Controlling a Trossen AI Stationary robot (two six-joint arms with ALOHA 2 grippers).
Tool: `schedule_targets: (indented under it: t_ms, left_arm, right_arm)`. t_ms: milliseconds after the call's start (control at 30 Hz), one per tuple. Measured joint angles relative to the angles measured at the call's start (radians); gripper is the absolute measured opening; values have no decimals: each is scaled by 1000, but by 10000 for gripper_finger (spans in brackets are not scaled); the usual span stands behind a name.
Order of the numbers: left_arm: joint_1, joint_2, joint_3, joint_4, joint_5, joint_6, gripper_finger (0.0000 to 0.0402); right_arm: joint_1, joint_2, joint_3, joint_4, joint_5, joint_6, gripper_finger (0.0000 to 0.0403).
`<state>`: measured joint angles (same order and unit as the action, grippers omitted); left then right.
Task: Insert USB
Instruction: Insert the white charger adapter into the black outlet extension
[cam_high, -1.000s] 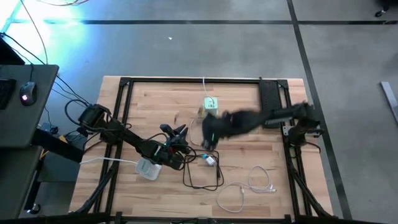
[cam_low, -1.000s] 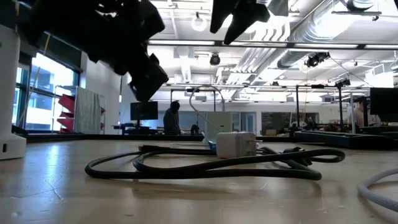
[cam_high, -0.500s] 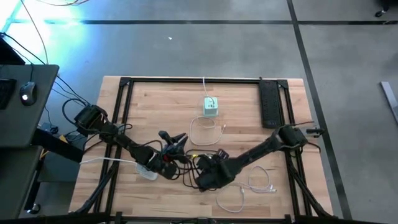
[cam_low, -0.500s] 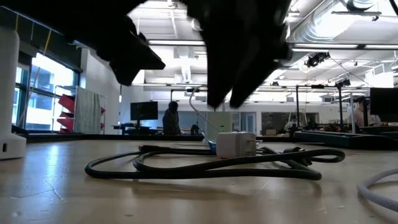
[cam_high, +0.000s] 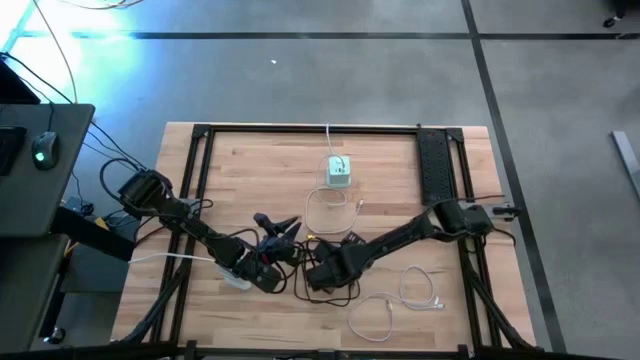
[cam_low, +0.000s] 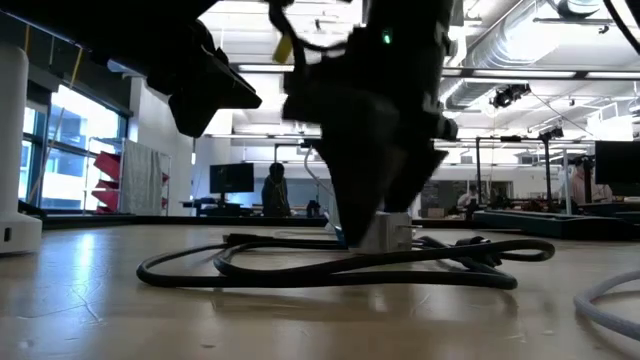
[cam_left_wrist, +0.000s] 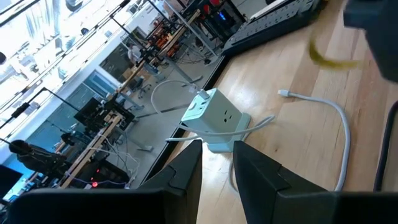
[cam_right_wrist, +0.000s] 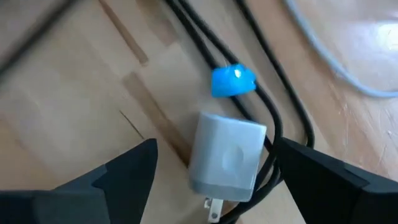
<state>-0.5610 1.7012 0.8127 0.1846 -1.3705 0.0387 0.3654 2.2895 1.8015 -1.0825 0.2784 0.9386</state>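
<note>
My right gripper should next grab the white charger's plastic body by its sides, so its USB ports stay free for a plug.
A small white charger adapter (cam_right_wrist: 227, 158) lies flat on the wood, its prongs (cam_right_wrist: 211, 214) toward the camera. A blue piece (cam_right_wrist: 233, 81) sits beside it on the black cable (cam_right_wrist: 273, 93). My right gripper (cam_right_wrist: 216, 149) is open and low over the adapter (cam_low: 398, 232), one finger on each side, with a gap showing. In the high view the right gripper (cam_high: 322, 275) hides the adapter. My left gripper (cam_high: 278, 222) hovers open just left of it, holding nothing, facing the white power cube (cam_left_wrist: 211, 118).
The black cable (cam_high: 325, 292) loops on the table near the front edge. A white cable (cam_high: 400, 298) lies coiled to the right. The power cube (cam_high: 339, 172) stands at the far centre, and a black power strip (cam_high: 435, 165) lies along the right frame rail.
My right arm has swung from beside the power cube at the far centre toward the near edge and dropped low over the white adapter, fingers now straddling it. The left gripper has shifted slightly toward the near edge. The adapter and cables have stayed put.
</note>
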Motion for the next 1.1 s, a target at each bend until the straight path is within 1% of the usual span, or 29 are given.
schedule_targets:
  t_ms: [100,200,300,367,400,567,633,700,733,800,833,900,967,1033,1100]
  left_arm:
    - [0,0,0,1,0,0,69]
    - [0,0,0,1,0,0,69]
    - [0,0,0,1,-1,-1,69]
    - [-2,0,0,2,-4,-13,69]
    - [-5,0,0,2,-4,-27,69]
    - [-11,-1,0,3,29,-88,69]
    - [-10,-1,0,4,45,-88,69]
    - [-6,-1,0,9,78,-88,69]
    - [-3,-1,0,24,87,-88,69]
    - [1,-1,0,72,120,-89,69]
    - [8,-1,0,108,163,-90,69]
    - [29,-1,0,189,281,-90,69]
    - [69,-1,0,293,437,-99,69]
    - [120,-1,1,365,590,-122,69]
    - [178,-1,1,411,717,-130,69]
  right_arm:
    - [-2,15,1,-3,-1,-4,292]
    - [-1,17,2,-2,-2,-2,254]
    - [-1,15,2,-9,2,3,185]
    - [7,3,-1,-36,46,3,129]
    - [14,-4,-1,-52,85,4,114]
    - [68,-88,-4,-197,293,55,118]
    - [89,-146,-62,-202,352,70,118]
    - [104,-234,-182,-182,376,102,118]
    - [109,-291,-264,-151,377,126,118]
    - [124,-421,-451,-52,385,178,118]
    - [132,-495,-555,21,395,200,118]
    - [143,-645,-743,198,420,206,118]
    - [147,-784,-908,412,439,150,118]
    - [146,-899,-1060,684,451,37,118]
    - [144,-982,-1193,968,444,-153,118]
